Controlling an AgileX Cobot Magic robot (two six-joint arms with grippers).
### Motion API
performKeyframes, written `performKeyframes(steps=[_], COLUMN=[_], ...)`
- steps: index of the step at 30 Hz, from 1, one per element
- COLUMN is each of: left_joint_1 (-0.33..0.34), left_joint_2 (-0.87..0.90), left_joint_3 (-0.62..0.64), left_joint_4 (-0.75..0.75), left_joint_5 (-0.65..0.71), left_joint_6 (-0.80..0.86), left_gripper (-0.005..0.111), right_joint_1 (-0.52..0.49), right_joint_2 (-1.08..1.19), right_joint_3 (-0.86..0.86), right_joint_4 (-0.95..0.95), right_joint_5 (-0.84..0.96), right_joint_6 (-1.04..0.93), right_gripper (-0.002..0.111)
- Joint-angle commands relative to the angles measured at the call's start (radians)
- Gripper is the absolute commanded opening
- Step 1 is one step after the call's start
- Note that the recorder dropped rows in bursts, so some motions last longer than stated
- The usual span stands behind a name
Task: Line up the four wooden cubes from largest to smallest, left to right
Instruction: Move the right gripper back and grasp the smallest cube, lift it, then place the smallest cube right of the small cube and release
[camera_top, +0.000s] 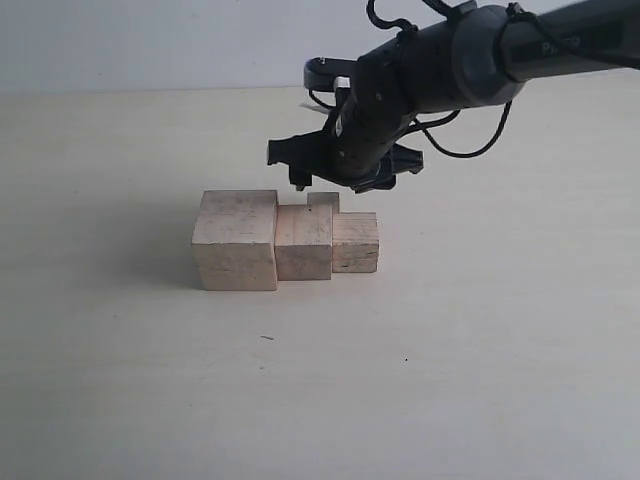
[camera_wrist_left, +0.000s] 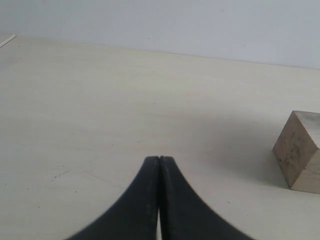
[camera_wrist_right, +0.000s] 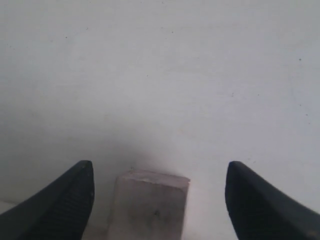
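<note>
The smallest cube should end the row beside the smaller cube (camera_top: 355, 243), so my right gripper will grab the smallest cube by its opposite sides next.
Three of the wooden cubes stand touching in a row on the table: the largest cube (camera_top: 236, 245) on the left, a mid-sized cube (camera_top: 303, 242) beside it, then a smaller cube (camera_top: 355, 243). The smallest cube (camera_top: 323, 201) sits just behind the row, mostly hidden by it. My right gripper (camera_top: 340, 180) hovers open directly above that cube. In the right wrist view the smallest cube (camera_wrist_right: 150, 205) lies between the spread fingers of the right gripper (camera_wrist_right: 160, 167), untouched. My left gripper (camera_wrist_left: 159, 159) is shut on nothing, high over the table, with the largest cube (camera_wrist_left: 300, 152) off to one side.
The pale table (camera_top: 450, 350) stretches around the cubes, with a light wall (camera_top: 150, 40) behind it. The right arm (camera_top: 480, 55) reaches in from the upper right. The left arm does not show in the exterior view.
</note>
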Motion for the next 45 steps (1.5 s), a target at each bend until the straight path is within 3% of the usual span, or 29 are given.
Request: performKeyframes(steps=[1, 11, 14, 22, 31, 38, 45], left_joint_1=[-0.007, -0.007, -0.007, -0.007, -0.007, -0.007, -0.007], left_joint_2=[-0.005, -0.005, -0.005, -0.005, -0.005, -0.005, -0.005], left_joint_3=[0.003, 0.003, 0.003, 0.003, 0.003, 0.003, 0.003], left_joint_4=[0.002, 0.002, 0.002, 0.002, 0.002, 0.002, 0.002], left_joint_5=[-0.011, -0.011, -0.011, -0.011, -0.011, -0.011, -0.011], left_joint_6=[0.000, 0.000, 0.000, 0.000, 0.000, 0.000, 0.000], left_gripper=[0.000, 0.000, 0.000, 0.000, 0.000, 0.000, 0.000], right_joint_1=[-0.001, -0.001, -0.001, -0.001, -0.003, -0.048, -0.155], right_joint_2=[0.010, 0.024, 0.024, 0.024, 0.021, -0.003, -0.123], right_joint_3=[-0.008, -0.008, -0.008, -0.008, -0.017, -0.119, -0.136], right_joint_4=[0.000, 0.000, 0.000, 0.000, -0.055, -0.078, -0.072], right_joint_5=[-0.032, -0.034, -0.038, -0.038, -0.095, 0.081, 0.211], right_joint_6=[-0.013, -0.015, -0.015, -0.085, -0.105, -0.200, -0.287], right_gripper=[0.070, 0.070, 0.065, 0.000, 0.000, 0.000, 0.000])
